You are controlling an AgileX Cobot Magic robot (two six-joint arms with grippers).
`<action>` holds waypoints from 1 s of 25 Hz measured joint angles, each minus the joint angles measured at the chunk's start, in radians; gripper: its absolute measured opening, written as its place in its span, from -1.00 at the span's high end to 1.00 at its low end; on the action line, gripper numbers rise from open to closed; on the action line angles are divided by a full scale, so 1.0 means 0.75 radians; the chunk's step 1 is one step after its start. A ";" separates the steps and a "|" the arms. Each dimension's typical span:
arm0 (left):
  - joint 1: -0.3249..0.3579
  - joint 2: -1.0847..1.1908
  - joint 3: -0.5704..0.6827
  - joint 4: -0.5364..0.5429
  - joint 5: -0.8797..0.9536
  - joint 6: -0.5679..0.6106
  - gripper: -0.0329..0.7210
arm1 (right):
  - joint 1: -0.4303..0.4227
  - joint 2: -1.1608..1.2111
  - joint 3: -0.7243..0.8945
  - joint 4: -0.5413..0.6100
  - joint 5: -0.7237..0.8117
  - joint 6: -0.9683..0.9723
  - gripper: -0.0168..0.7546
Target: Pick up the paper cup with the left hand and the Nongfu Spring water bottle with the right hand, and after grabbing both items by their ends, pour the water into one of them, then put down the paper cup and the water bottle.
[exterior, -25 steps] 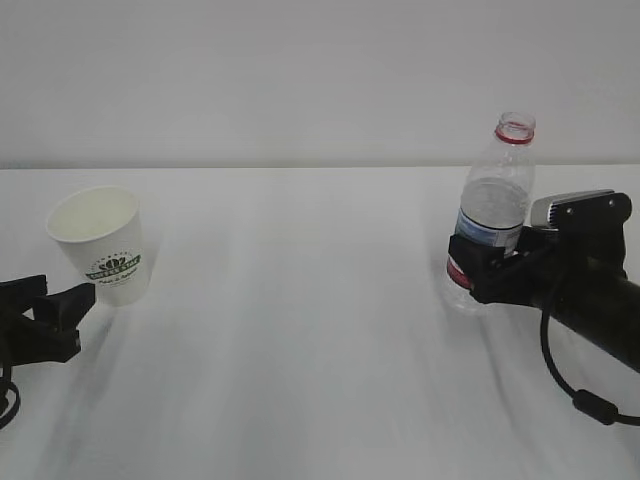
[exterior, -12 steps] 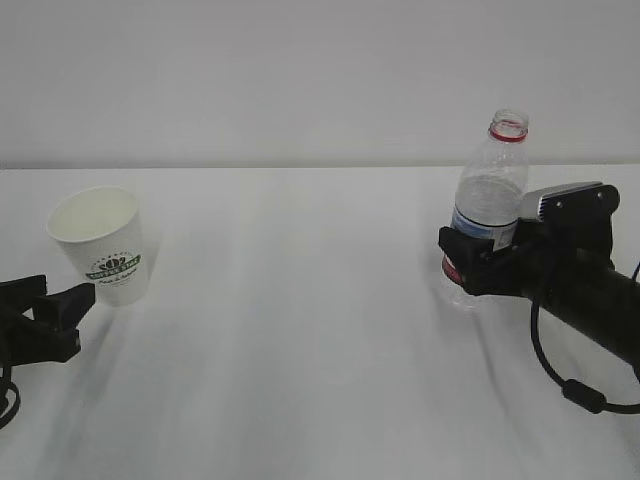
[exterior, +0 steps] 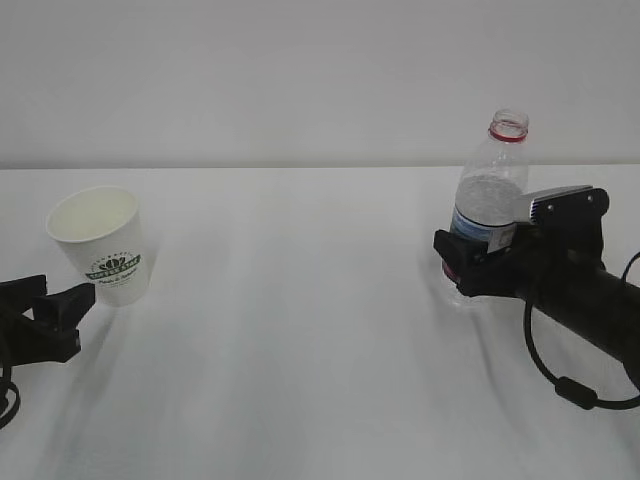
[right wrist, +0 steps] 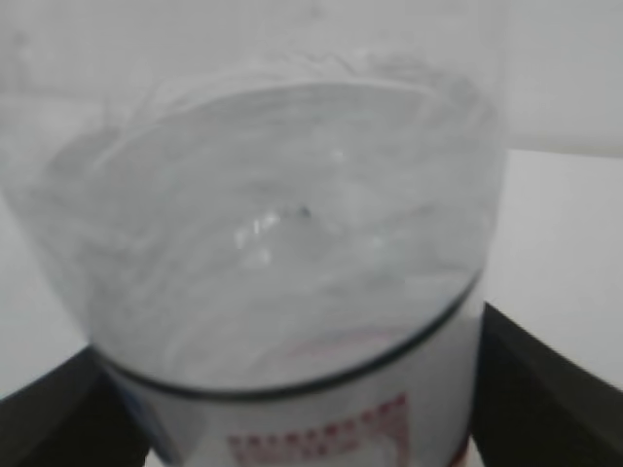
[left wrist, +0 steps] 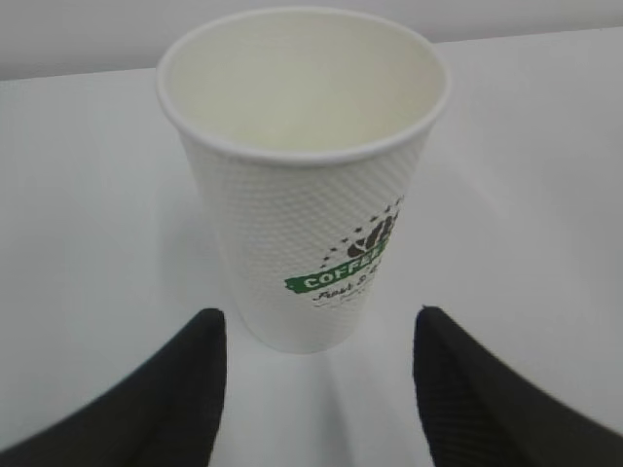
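Observation:
My right gripper grabs the bottle by its labelled lower part (exterior: 478, 228) next, since this leaves the water bottle's uncapped neck (exterior: 509, 128) free to pour.
The white paper cup (exterior: 100, 245) with a green logo stands upright on the table at the left, and its cream inside (left wrist: 302, 107) looks empty. My left gripper (exterior: 63, 296) sits just short of it, open, its fingertips (left wrist: 200, 336) level with the cup's base and not touching it. At the right stands the uncapped Nongfu Spring water bottle (exterior: 497, 160), partly filled with water (exterior: 488, 205). My right gripper (exterior: 465, 263) is open, and its fingers (right wrist: 550, 389) flank the bottle's (right wrist: 282, 224) labelled lower part. Whether they touch it is not visible.
Everything rests on a plain white table (exterior: 300, 330) whose far edge meets a pale wall (exterior: 300, 80). A black cable (exterior: 560, 385) loops below the right arm. Open tabletop lies between the cup and the bottle.
My right gripper has slid left around the bottle, and the bottle has shifted slightly left with it. The left gripper and the cup have not moved.

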 joint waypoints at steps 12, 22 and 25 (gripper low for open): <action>0.000 0.000 0.000 0.000 0.000 0.000 -0.26 | 0.000 0.006 -0.015 -0.003 -0.003 0.000 -0.62; 0.000 0.000 0.000 0.000 0.000 0.000 -0.26 | 0.000 0.006 -0.015 -0.003 -0.003 -0.008 -0.46; 0.000 0.000 0.000 0.000 0.000 0.000 -0.26 | 0.000 0.006 -0.015 -0.003 -0.003 -0.010 -0.46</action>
